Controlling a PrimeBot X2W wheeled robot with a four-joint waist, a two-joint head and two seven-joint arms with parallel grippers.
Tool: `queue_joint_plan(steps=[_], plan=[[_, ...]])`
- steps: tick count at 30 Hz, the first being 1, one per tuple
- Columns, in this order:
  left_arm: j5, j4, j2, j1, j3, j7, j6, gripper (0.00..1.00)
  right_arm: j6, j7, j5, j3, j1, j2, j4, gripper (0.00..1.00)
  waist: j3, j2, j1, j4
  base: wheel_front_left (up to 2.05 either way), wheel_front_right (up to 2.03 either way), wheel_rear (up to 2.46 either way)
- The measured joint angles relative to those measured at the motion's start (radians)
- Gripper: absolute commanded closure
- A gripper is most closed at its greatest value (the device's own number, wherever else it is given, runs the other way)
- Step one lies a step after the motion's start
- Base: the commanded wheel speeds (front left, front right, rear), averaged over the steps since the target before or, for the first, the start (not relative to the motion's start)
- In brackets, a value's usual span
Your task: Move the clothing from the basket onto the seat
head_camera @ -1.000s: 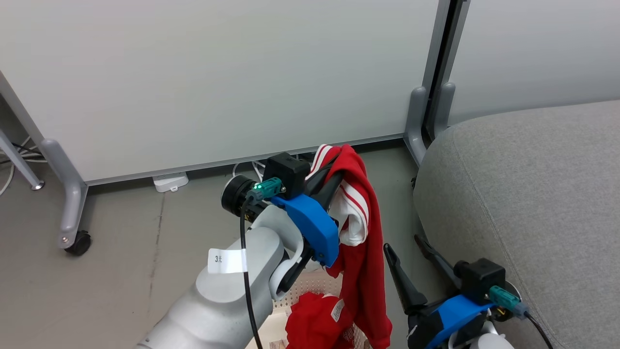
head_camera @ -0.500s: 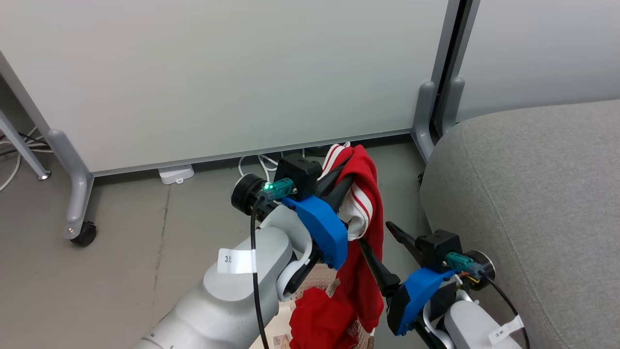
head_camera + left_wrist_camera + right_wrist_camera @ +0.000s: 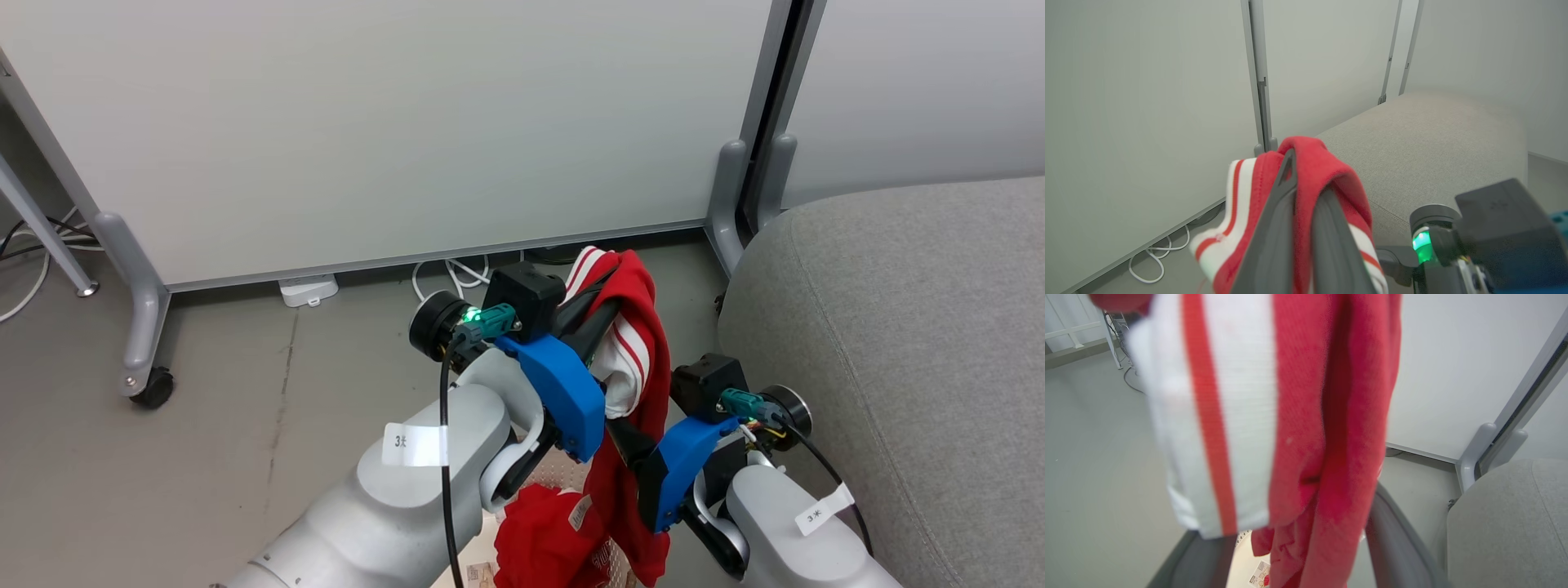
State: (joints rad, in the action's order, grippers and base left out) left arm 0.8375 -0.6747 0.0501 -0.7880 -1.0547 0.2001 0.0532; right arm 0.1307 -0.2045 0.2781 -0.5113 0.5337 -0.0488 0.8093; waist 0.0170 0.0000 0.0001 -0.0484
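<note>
The robot's right gripper next needs to grab the red top by the fold (image 3: 648, 415) beside its striped cuff, and the job is to move the clothing onto the seat (image 3: 898, 327).
My left gripper (image 3: 608, 298) is raised and shut on a red top (image 3: 633, 343) with white striped cuffs, which hangs down from its fingers. In the left wrist view the fingers (image 3: 1274, 228) pinch a fold of this clothing (image 3: 1314, 163). My right gripper (image 3: 633, 437) stands open beside the hanging cloth. Seen from the right wrist, the cloth (image 3: 1310, 416) hangs between two spread fingers (image 3: 1396, 539). A second red garment (image 3: 547, 539) lies in the cream perforated basket (image 3: 562, 472) below. The grey seat (image 3: 898, 327) is at the right.
White partition panels (image 3: 408, 122) on grey castor feet (image 3: 151, 384) stand behind. White cables (image 3: 445, 273) and a small white box (image 3: 309, 290) lie at their base. Grey floor (image 3: 204, 457) spreads to the left.
My right gripper has risen and swung left until its open fingers stand around the hanging top. The left gripper keeps its hold. The camera has shifted a little.
</note>
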Motion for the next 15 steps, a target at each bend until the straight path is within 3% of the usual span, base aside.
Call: queue_joint_plan(steps=[1,2,3,15], plan=[[0.003,0.000,0.000,-0.002,-0.004,0.000,0.000,1.00,0.000,-0.005,0.010,-0.007,0.006,0.000,0.009,0.59,0.001,0.0000,0.0000,-0.001,0.00,0.00,0.00],[0.006,0.000,0.000,-0.004,-0.007,0.001,-0.001,1.00,0.000,-0.009,0.020,-0.013,0.010,0.000,0.016,0.88,0.001,0.0000,0.0000,-0.001,0.00,0.00,0.00],[0.007,0.000,0.000,-0.005,-0.011,0.002,-0.003,1.00,0.000,-0.016,0.028,-0.018,0.012,0.000,0.020,1.00,0.001,0.0000,0.0000,-0.002,0.00,0.00,0.00],[0.025,-0.029,0.000,-0.015,-0.025,0.015,-0.013,1.00,0.000,-0.051,0.094,-0.050,0.034,0.000,0.056,1.00,0.000,0.0000,0.0000,0.017,0.00,0.00,0.00]])
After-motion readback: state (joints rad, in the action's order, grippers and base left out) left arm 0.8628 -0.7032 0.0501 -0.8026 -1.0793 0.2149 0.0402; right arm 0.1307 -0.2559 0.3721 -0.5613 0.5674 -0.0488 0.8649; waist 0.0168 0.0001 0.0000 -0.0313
